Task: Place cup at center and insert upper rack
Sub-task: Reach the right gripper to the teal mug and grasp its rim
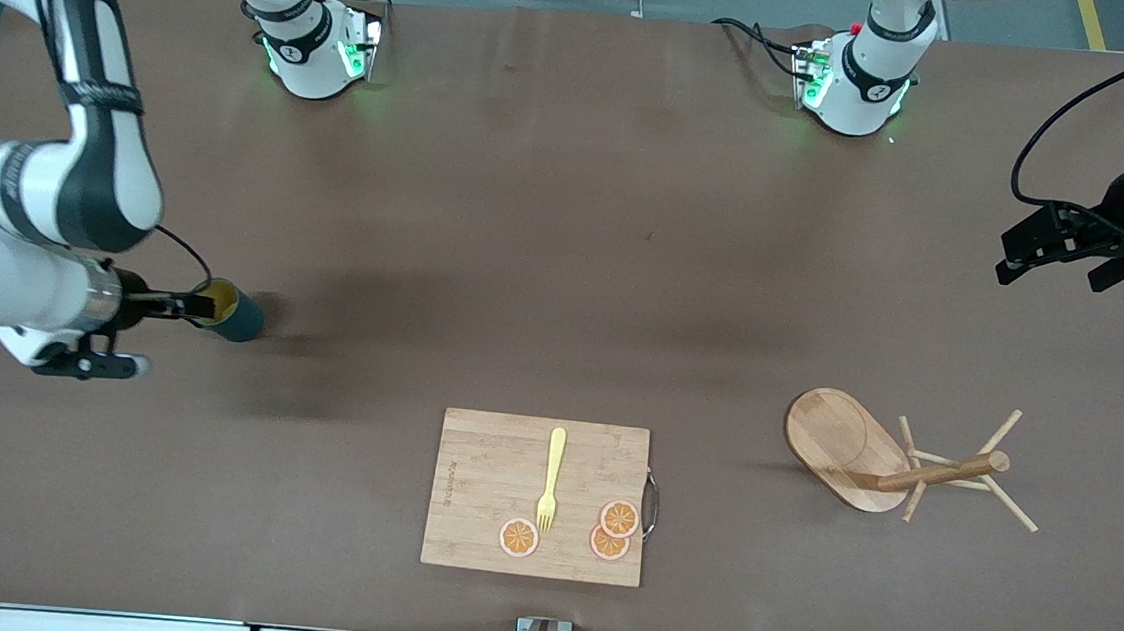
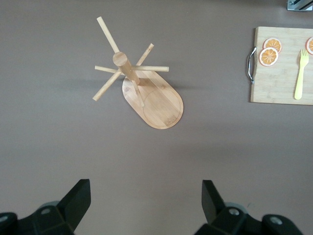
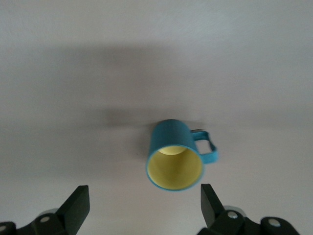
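Observation:
My right gripper next needs to grab the cup (image 3: 173, 156) by its rim (image 3: 155, 182) to put it at the center of the table.
The cup (image 1: 239, 317), dark teal with a yellowish inside, stands upright on the brown table toward the right arm's end. My right gripper (image 1: 184, 305) is open and hangs just over it. In the right wrist view the cup (image 3: 173, 156) sits just ahead of the open gripper (image 3: 143, 196), handle to one side, untouched. The upper rack (image 1: 848, 446), a wooden mug tree with an oval base, stands toward the left arm's end. My left gripper (image 1: 1052, 274) is open and empty in the air well above the table; its wrist view shows the rack (image 2: 156, 100) ahead of the gripper (image 2: 145, 188).
A rectangular wooden cutting board (image 1: 508, 492) lies near the front edge at the table's middle, with a yellow fork (image 1: 550, 480) and three orange slices (image 1: 518, 537) on it. It also shows in the left wrist view (image 2: 279, 73).

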Robot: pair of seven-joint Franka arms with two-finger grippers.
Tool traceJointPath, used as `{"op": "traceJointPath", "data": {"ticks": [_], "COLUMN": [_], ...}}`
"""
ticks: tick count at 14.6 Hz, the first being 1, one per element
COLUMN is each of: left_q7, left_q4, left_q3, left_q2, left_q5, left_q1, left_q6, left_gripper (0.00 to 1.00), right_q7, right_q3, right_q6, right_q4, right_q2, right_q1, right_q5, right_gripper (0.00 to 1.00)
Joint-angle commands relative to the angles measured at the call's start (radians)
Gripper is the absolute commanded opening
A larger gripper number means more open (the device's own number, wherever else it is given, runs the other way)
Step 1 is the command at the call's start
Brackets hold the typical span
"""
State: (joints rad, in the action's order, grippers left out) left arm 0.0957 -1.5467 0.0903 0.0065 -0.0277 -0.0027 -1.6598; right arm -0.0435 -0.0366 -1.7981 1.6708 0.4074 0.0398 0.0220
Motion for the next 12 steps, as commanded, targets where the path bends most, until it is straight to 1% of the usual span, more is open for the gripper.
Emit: {"op": "traceJointPath", "data": {"ticks": [1, 3, 7, 10, 11, 12], "left_q7": [-0.024, -0.024, -0.024, -0.024, -0.024, -0.024], "left_q4": [0.008, 0.008, 0.008, 0.008, 0.008, 0.008], "left_q3": [0.002, 0.002, 0.002, 0.002, 0.002, 0.002], "left_q2": [0.001, 0.001, 0.001, 0.001, 0.001, 0.001], "left_q5": [0.003, 0.003, 0.003, 0.003, 0.003, 0.003], "left_q1": [0.003, 0.001, 0.001, 0.001, 0.001, 0.001], "left_q6": [-0.006, -0.006, -0.006, -0.006, -0.006, -0.006], "left_gripper": [1.0, 1.0, 1.0, 1.0, 1.0, 1.0], "right_q7": [0.01, 0.01, 0.011, 0.01, 0.01, 0.01], "right_q3": [-0.003, -0.003, -0.003, -0.003, -0.003, -0.003], "right_q6": [-0.053, -0.107, -0.119, -0.188, -0.202, -0.208], "right_q4": [0.105, 0.174, 0.202, 0.233, 0.239, 0.248], "right_q2": [-0.021, -0.022, -0.013, 0.007, 0.011, 0.013], "right_q1": [0.006, 0.006, 0.0, 0.005, 0.005, 0.005], "right_q5": [0.018, 0.018, 0.024, 0.026, 0.024, 0.026], "right_gripper": [1.0, 1.0, 1.0, 1.0, 0.99, 0.94]}}
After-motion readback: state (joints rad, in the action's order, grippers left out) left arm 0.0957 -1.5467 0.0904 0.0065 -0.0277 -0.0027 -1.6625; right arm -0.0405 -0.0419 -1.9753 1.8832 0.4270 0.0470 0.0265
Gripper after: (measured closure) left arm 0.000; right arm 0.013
